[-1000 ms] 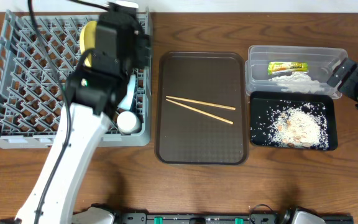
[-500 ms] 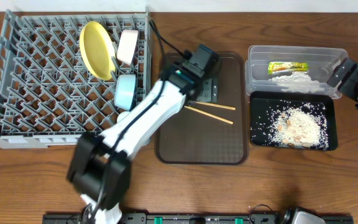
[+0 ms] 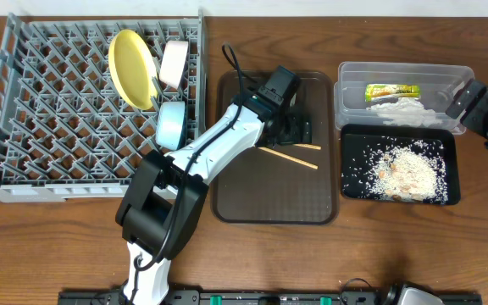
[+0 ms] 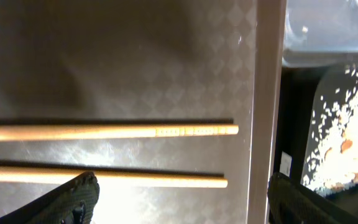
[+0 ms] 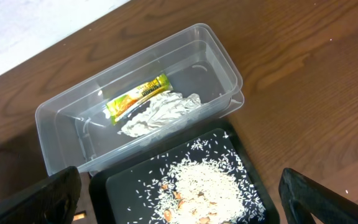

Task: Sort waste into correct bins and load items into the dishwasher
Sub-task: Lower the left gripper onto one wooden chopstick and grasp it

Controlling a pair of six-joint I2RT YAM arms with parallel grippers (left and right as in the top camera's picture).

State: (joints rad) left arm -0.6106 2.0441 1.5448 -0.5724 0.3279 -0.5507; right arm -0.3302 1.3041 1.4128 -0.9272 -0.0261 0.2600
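The ends of the wooden chopstick need to stay free to slot into the dish rack [image 3: 49,127], so my left gripper will grab the chopstick by its slim body [image 3: 291,158] next.
Two wooden chopsticks [image 3: 299,152] [image 4: 142,131] lie on the brown serving tray [image 3: 261,195]. My left gripper [image 3: 296,133] [image 4: 179,199] is open right above them, its fingers straddling their right ends. The grey dish rack [image 3: 49,127] holds the yellow plate [image 3: 131,68], a white bowl [image 3: 173,63] and the light-blue-rimmed bowl [image 3: 171,124]. The clear tub [image 3: 396,76] [image 5: 67,118] holds the green-and-yellow wrapper [image 3: 391,90] [image 5: 137,96] and the crumpled foil [image 3: 401,108] [image 5: 160,113]. The black tray [image 3: 356,182] [image 5: 129,186] holds rice scraps [image 3: 407,172] [image 5: 210,183]. My right gripper [image 3: 468,102] [image 5: 179,199] is open above the bins.
The brown serving tray's right rim [image 4: 265,112] stands between the chopsticks and the black tray. The left arm [image 3: 202,157] reaches across from the table's front, over the rack's right edge. Bare wooden table [image 3: 396,246] lies in front.
My left arm swung from over the dish rack to the brown tray and came down over the chopsticks. The dishes in the rack came into view. The right arm has not moved.
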